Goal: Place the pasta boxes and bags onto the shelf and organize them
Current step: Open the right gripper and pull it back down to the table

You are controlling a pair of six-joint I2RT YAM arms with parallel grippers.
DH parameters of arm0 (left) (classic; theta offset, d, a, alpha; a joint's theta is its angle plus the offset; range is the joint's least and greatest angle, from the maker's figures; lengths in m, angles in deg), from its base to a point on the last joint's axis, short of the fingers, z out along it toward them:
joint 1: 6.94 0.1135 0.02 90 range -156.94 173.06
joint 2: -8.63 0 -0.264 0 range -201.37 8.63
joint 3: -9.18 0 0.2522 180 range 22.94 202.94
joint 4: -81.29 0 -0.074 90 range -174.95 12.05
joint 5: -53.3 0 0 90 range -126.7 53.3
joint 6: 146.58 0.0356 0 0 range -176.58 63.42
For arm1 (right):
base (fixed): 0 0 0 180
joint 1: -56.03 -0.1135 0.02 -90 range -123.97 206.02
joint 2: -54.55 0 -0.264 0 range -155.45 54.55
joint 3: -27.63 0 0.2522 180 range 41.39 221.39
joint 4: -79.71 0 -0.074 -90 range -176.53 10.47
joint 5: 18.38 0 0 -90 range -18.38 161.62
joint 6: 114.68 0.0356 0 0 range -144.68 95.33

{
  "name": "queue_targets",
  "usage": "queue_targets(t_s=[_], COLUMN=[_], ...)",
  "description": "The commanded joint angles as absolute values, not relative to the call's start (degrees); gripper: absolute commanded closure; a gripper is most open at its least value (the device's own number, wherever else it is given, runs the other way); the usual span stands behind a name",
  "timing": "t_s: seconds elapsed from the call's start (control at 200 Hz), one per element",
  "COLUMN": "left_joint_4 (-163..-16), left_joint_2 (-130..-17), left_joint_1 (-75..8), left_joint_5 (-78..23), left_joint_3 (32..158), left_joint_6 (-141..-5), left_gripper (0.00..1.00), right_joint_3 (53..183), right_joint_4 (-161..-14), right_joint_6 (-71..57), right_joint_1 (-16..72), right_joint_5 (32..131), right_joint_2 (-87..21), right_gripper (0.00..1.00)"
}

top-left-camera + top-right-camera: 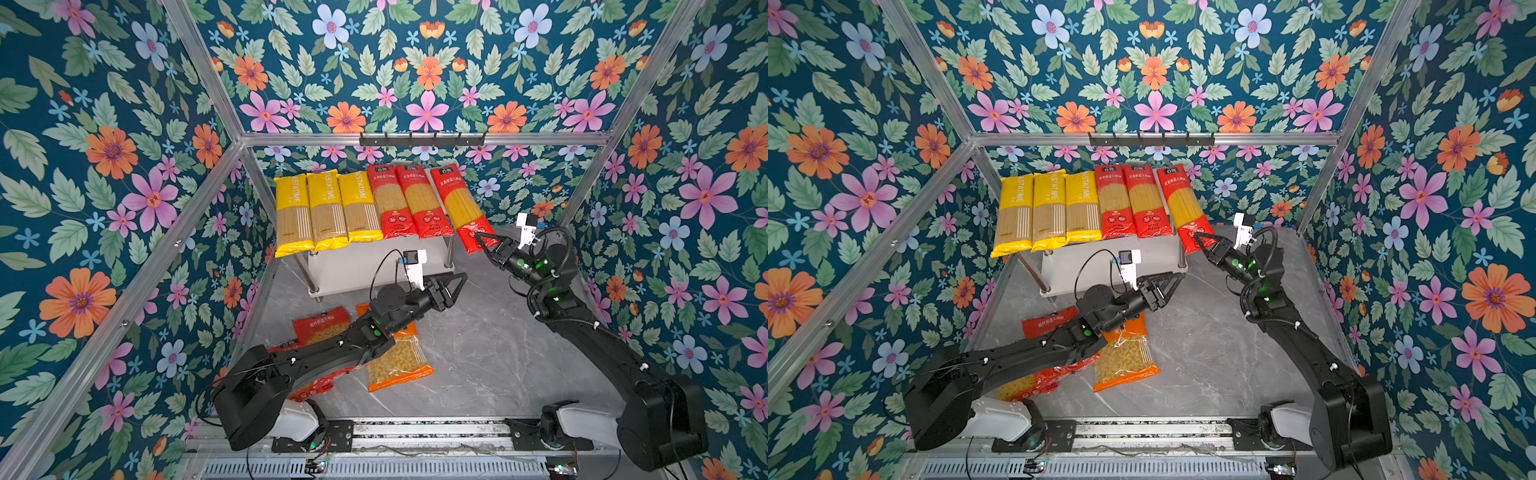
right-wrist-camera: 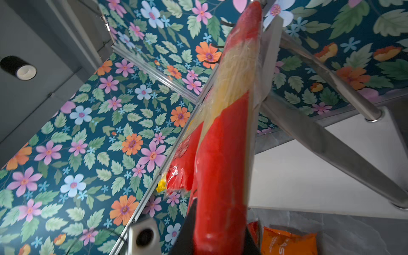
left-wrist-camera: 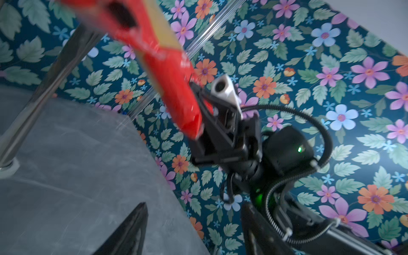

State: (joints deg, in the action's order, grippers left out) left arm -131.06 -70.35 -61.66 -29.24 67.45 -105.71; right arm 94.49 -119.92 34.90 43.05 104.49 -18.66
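I need to keep the skewed red pack in my right gripper and move it about 6 cm outward and about 1 cm up, so that the gap to its neighbor closes before I let go. The pack would otherwise end up crooked and stick out past the edge of the top board.
The shelf [image 1: 353,266] [image 1: 1084,262] stands at the back of the table. Its top board carries three long yellow spaghetti packs [image 1: 328,208] and two long red ones [image 1: 405,201], side by side. A third long red pack [image 1: 457,203] [image 1: 1183,203] [image 3: 167,66] [image 2: 223,165] lies skewed at the board's right end, with its near end overhanging. My right gripper [image 1: 482,241] [image 1: 1198,237] [image 2: 218,238] is shut on that near end. My left gripper [image 1: 459,280] [image 1: 1177,277] [image 3: 192,229] hangs open and empty by the shelf's front right leg.
On the marble table, an orange curly-pasta pack [image 1: 397,357] [image 2: 287,242] and two short red packs [image 1: 320,326] [image 1: 320,384] lie partly under the left arm. A black hook rail [image 1: 422,140] hangs on the back frame. Floral walls close in on both sides.
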Motion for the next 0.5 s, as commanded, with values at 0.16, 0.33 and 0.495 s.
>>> queue_targets(t_s=[0.16,0.33,0.495], left_joint_4=[-124.5,-119.3,-116.9], left_joint_2=[-64.9,-61.7,-60.8], left_joint_1=[-66.1,-66.2,-66.2], left_joint_5=[-39.1,-42.8,-44.3], left_joint_3=[57.5,55.5,55.5], left_joint_6=[-102.9,-101.1,-100.1], left_gripper=[0.31,0.31,0.31], right_joint_3=[106.6,112.6,115.3], right_joint_4=[-109.3,-105.3,-103.6], right_joint_6=[41.5,43.1,42.9], right_joint_1=[43.1,41.5,38.4], right_joint_5=[107.2,106.8,103.3], right_joint_2=[-25.2,-28.1,-30.3], right_gripper=[1.00,1.00,1.00])
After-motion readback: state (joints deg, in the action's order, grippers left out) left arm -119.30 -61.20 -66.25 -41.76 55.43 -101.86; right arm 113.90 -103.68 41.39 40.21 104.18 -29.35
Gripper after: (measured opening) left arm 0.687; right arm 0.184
